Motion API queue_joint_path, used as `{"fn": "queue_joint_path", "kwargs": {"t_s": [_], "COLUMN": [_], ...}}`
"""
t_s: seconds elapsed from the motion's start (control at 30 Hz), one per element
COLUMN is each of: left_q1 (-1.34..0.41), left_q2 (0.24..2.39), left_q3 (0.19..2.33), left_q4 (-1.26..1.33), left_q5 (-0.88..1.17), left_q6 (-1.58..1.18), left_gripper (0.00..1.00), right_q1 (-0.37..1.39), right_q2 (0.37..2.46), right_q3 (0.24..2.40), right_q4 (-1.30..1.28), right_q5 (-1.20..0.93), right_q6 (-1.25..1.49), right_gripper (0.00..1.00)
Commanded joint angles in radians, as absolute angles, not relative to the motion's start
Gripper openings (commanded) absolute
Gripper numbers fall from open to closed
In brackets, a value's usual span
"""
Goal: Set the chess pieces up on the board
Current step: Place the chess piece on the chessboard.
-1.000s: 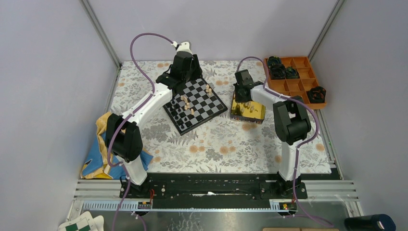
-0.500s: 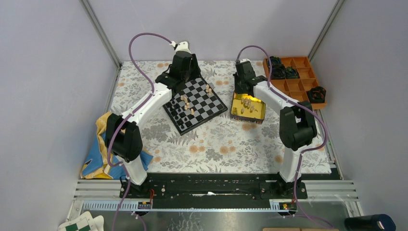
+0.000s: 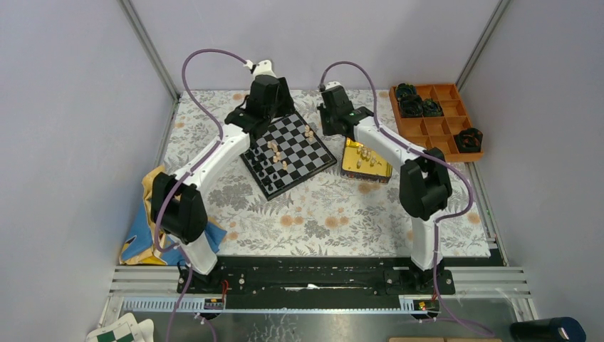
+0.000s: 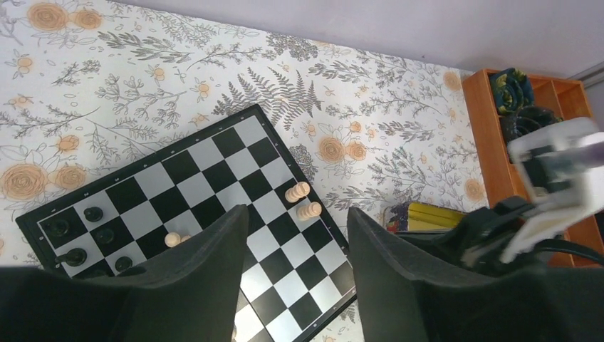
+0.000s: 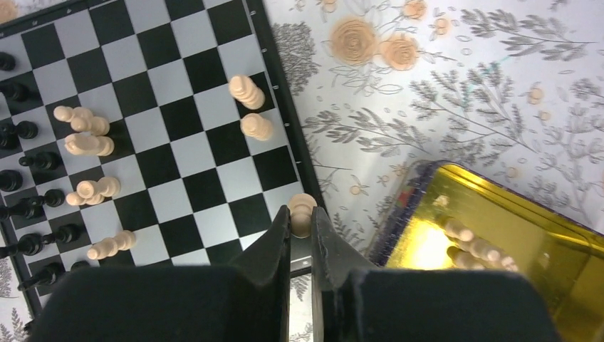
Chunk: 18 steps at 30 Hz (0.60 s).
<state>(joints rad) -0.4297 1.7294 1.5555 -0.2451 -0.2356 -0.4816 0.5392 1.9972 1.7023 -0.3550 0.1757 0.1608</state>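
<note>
My right gripper should keep hold of the tan piece from here, lowering it about 9 cm and moving about 4 cm to the left, until it stands on the board. The piece is high above the board's rim and would tumble if I opened now.
The black-and-grey checkered board [image 3: 288,153] lies turned at mid table; it also shows in the left wrist view [image 4: 206,192] and the right wrist view [image 5: 164,142]. Several tan pieces [image 5: 249,107] and black pieces [image 5: 28,185] stand or lie on it. My right gripper [image 5: 300,222] is shut on a tan piece [image 5: 302,209] and holds it above the board's right rim. In the top view it [image 3: 330,114] is beside the board's far right corner. My left gripper [image 4: 295,221] is open and empty above the board's far side, and shows in the top view [image 3: 262,117].
A gold tin [image 3: 367,160] with several tan pieces [image 5: 477,246] lies right of the board. An orange compartment tray [image 3: 436,117] with bulky black objects stands at the far right. A blue-yellow cloth [image 3: 146,214] lies at the left. Walls enclose the floral table.
My right gripper has risen from the gold tin and swung left towards the board with a tan piece in it. The left arm has shifted slightly.
</note>
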Motion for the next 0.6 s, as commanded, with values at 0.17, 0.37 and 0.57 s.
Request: {"fn": "queue_joint_path", "kwargs": {"t_s": [0.17,0.37,0.57], "left_q1": [-0.411,-0.401,-0.397], "left_q2": [1.647,1.623,1.612], "left_q3": [1.502,1.479,1.464], "left_q4": [-0.254,-0.261,-0.266], "left_q5": [-0.324,-0.339,-0.356], "left_q6": [-0.509,-0.518,-0.527], "left_gripper": [0.76,0.86,0.99], "right_q1": [0.602,0.625,0.639], "right_q2": [2.109,2.155,2.170], "right_q3": [1.828,1.854,1.840], "right_q4": [-0.415,-0.428,-0.428], "right_q5": [0.143,0.136,0.134], "right_q6": [0.150,0.154,0.159], "right_gripper": [0.00,0.00,0.00]}}
